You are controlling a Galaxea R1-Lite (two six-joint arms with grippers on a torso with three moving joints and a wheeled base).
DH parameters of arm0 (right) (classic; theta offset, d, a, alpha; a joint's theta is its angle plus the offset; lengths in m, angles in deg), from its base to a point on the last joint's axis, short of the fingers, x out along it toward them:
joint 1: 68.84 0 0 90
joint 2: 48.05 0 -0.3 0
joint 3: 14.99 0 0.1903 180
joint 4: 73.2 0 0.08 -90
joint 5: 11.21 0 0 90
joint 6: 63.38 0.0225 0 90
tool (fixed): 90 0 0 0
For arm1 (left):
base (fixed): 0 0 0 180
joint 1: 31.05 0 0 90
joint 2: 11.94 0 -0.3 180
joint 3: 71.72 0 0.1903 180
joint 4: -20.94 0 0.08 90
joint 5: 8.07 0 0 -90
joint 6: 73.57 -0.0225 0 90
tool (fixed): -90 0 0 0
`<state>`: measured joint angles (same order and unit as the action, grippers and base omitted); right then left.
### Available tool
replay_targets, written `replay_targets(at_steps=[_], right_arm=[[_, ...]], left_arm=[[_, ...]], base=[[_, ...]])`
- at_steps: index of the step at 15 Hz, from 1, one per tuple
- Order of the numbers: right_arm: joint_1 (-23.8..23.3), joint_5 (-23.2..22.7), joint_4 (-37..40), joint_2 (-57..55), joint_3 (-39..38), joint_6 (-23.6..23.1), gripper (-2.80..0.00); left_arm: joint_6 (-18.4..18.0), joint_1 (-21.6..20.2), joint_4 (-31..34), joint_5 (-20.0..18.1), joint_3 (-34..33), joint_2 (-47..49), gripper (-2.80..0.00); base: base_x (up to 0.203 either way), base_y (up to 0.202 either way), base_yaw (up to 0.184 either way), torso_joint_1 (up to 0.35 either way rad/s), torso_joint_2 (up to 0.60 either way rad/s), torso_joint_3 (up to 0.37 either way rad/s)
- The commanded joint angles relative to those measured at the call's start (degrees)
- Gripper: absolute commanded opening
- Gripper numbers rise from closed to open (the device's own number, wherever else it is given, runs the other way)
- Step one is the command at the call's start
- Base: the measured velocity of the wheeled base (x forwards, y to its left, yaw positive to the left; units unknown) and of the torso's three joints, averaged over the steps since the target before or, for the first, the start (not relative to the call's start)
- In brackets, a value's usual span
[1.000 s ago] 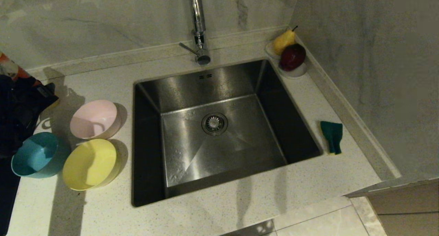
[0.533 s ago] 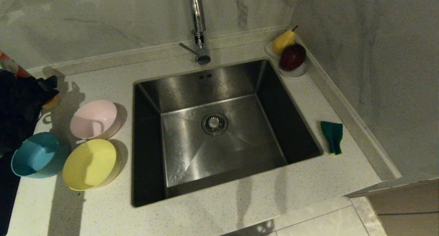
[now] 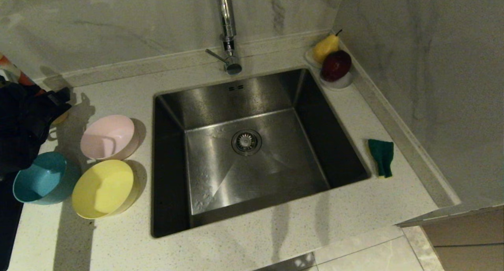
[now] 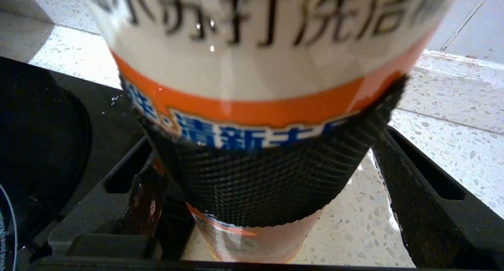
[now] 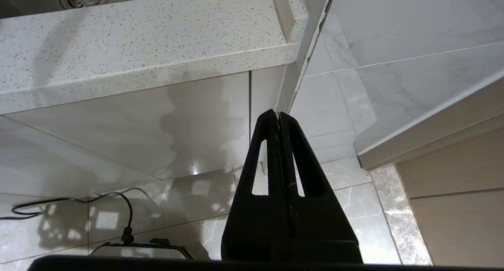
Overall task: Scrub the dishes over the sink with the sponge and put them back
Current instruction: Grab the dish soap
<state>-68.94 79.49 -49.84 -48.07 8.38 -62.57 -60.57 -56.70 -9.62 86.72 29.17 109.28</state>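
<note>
My left gripper needs to grab the bottle [image 4: 252, 66] next by its black mesh band [image 4: 264, 181], so that I get soap for scrubbing.
Three bowls stand on the counter left of the sink [image 3: 260, 91]: pale pink [image 3: 108, 137], yellow [image 3: 103, 188] and light blue [image 3: 41, 182]. The sponge [image 3: 381, 156] lies green face up on the counter right of the sink. My left gripper [image 3: 59, 97] is at the far left, behind the blue bowl. It is open around a white and orange bottle [image 4: 252, 66] wrapped in a black mesh band. One finger [image 4: 417, 192] stands clear of the bottle. My right gripper [image 5: 278, 115] is shut and empty, parked below the counter edge.
A chrome tap [image 3: 226, 30] rises behind the sink, and a round strainer [image 3: 246, 141] sits in its floor. A small white dish [image 3: 341, 83] with a pear and a dark red fruit stands in the back right corner. Walls close the back and right sides.
My left arm has shifted a little toward the back wall, away from the blue bowl's rim. Bowls, sponge and right arm have not moved.
</note>
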Motion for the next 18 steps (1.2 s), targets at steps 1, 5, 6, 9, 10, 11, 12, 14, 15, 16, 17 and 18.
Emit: replay_targets(at_steps=[1, 5, 6, 9, 10, 11, 12, 14, 15, 16, 17, 18], right_arm=[[0.01, 0.0, 0.0, -0.03, 0.0, -0.02, -2.8], [0.01, 0.0, 0.0, -0.06, 0.0, -0.02, -2.8], [0.01, 0.0, 0.0, 0.02, 0.0, -0.02, -2.8], [0.01, 0.0, 0.0, -0.06, 0.0, -0.02, -2.8], [0.01, 0.0, 0.0, -0.06, 0.0, -0.1, -2.8], [0.01, 0.0, 0.0, -0.06, 0.0, -0.02, -2.8], [0.01, 0.0, 0.0, -0.06, 0.0, -0.02, -2.8], [0.01, 0.0, 0.0, -0.06, 0.0, -0.02, -2.8], [0.01, 0.0, 0.0, -0.05, 0.0, -0.02, -2.8], [0.01, 0.0, 0.0, -0.06, 0.0, -0.02, -2.8], [0.01, 0.0, 0.0, -0.06, 0.0, -0.02, -2.8], [0.01, 0.0, 0.0, -0.06, 0.0, -0.02, -2.8]], left_arm=[[0.09, 0.07, -0.31, 0.04, 0.43, 0.91, 0.0], [0.1, 0.07, -0.21, 0.04, 1.06, 1.14, -2.8], [0.09, 0.07, -0.26, 0.01, 1.27, 1.44, -2.8], [0.17, 0.07, -0.46, 0.04, 2.16, 2.75, -2.8], [0.18, 0.07, -0.39, 0.04, 2.48, 3.03, -2.8], [0.26, 0.07, -0.3, 0.34, 2.67, 2.94, -2.8], [0.31, 0.07, -0.25, 0.45, 2.65, 2.39, -2.8], [0.49, 0.07, 0.41, 0.57, 2.19, 0.13, -2.8], [0.59, 0.07, 1.6, 0.62, 1.87, -1.77, -2.8], [0.67, 0.03, 2.89, 0.67, 1.67, -3.98, -2.8], [0.76, 0.01, 4.07, 0.76, 1.51, -6.05, -2.8], [0.82, 0.0, 5.47, 0.98, 1.41, -8.44, -2.8]], base=[[0.0, 0.0, 0.0, 0.0, 0.0, 0.0], [0.0, 0.0, 0.0, 0.0, 0.0, 0.0], [0.0, 0.0, 0.0, 0.0, 0.0, 0.0], [0.0, 0.0, 0.0, 0.0, 0.0, 0.0], [0.0, 0.0, 0.0, 0.0, 0.0, 0.0], [0.0, 0.0, 0.0, 0.0, 0.0, 0.0], [0.0, 0.0, 0.0, 0.0, 0.0, 0.0], [0.0, 0.0, 0.0, 0.0, 0.0, 0.0], [0.0, 0.0, 0.0, 0.0, 0.0, 0.0], [0.0, 0.0, 0.0, 0.0, 0.0, 0.0], [0.0, 0.0, 0.0, 0.0, 0.0, 0.0], [0.0, 0.0, 0.0, 0.0, 0.0, 0.0]])
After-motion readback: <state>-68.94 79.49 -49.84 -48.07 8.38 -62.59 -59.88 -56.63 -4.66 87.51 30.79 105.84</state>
